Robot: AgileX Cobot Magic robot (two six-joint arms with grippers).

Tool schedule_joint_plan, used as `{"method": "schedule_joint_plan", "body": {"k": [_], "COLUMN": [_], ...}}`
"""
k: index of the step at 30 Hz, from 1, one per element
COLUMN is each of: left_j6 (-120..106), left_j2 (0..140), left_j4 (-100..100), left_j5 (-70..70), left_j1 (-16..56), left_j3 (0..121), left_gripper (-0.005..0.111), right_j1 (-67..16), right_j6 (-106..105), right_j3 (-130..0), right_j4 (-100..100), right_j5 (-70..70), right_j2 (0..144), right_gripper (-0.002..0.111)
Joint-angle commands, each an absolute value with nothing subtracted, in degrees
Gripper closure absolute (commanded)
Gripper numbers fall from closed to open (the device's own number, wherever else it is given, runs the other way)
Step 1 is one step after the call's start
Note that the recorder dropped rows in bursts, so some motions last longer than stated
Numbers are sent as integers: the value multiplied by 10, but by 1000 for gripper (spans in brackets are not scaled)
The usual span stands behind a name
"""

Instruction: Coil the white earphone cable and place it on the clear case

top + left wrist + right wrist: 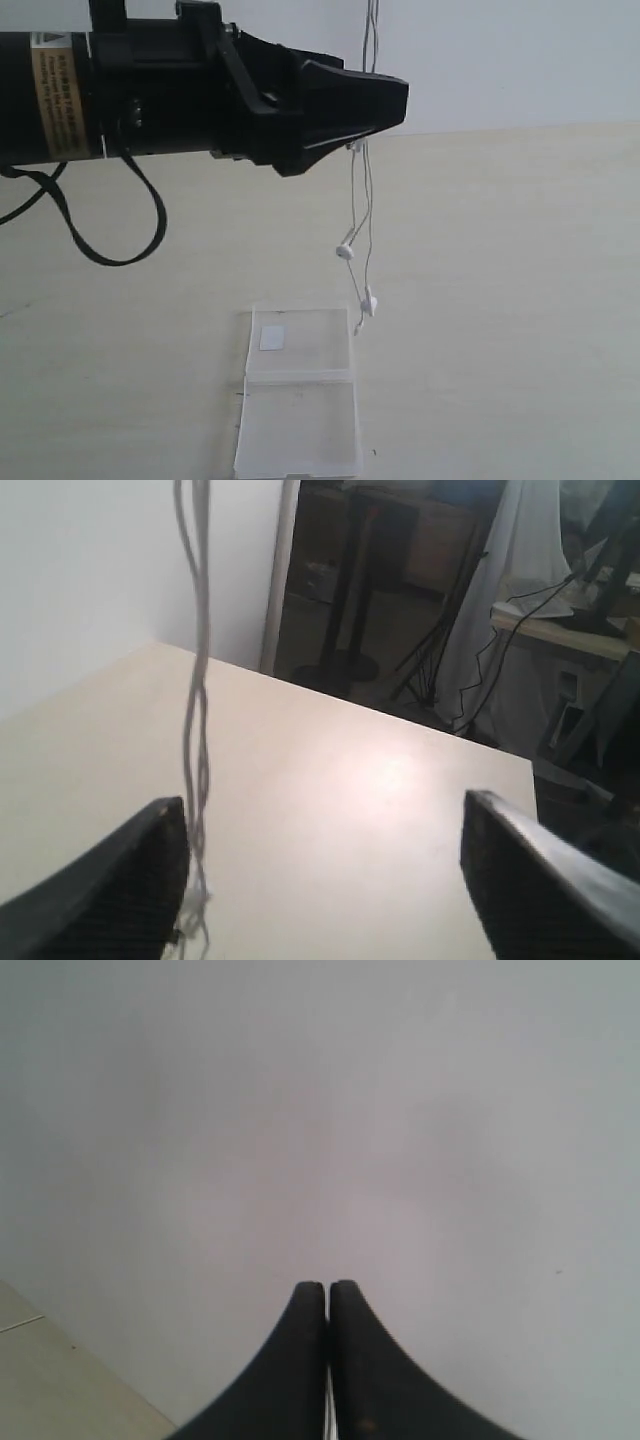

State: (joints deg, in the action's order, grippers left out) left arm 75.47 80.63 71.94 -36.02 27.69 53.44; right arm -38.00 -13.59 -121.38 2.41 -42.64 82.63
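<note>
My left gripper picks up the white earphone cable by its doubled parts next, to coil it for the clear case [300, 395].
The white earphone cable [366, 190] hangs as doubled strands from above the top of the exterior view. Its two earbuds [345, 251] dangle just above the far right corner of the clear case [300, 395], which lies open and flat on the table. My left gripper [385, 105] is raised beside the strands with its jaws wide open. In the left wrist view the cable [196, 710] runs along one finger [140, 880], between the open jaws of the left gripper [325, 802]. My right gripper [328, 1290] is shut, with a thin white sliver of cable [328, 1410] pinched between its fingers.
The pale table [500, 300] stretches all round the case. A white wall stands behind it. A black wire loop [110, 250] hangs under the left arm. Beyond the table's far edge, the left wrist view shows stands and furniture [350, 600].
</note>
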Motion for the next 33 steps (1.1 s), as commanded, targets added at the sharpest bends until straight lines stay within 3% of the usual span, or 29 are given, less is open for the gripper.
{"method": "schedule_joint_plan", "body": {"k": [1, 4, 7, 12, 26, 33], "left_j6": [722, 719, 719, 754, 816, 817], "left_j2": [833, 847, 856, 852, 847, 828], "left_j4": [714, 714, 714, 737, 748, 744], "left_j5": [-343, -343, -343, -353, -313, -294], "left_j1": [280, 280, 280, 280, 280, 279], "left_j3": [556, 566, 568, 568, 568, 568], "left_gripper": [34, 35, 49, 106, 107, 107], "right_j1": [-380, -380, -380, -380, -380, -380], "right_j6": [-118, -118, -118, -118, -71, -32], "right_j3": [-1216, -1216, -1216, -1216, -1216, -1216], "right_j4": [29, 29, 29, 31, 135, 242], "right_j5": [-426, -430, -433, -444, -460, -646], "right_j2": [826, 826, 826, 825, 800, 749], "right_gripper": [108, 108, 108, 108, 108, 108]}}
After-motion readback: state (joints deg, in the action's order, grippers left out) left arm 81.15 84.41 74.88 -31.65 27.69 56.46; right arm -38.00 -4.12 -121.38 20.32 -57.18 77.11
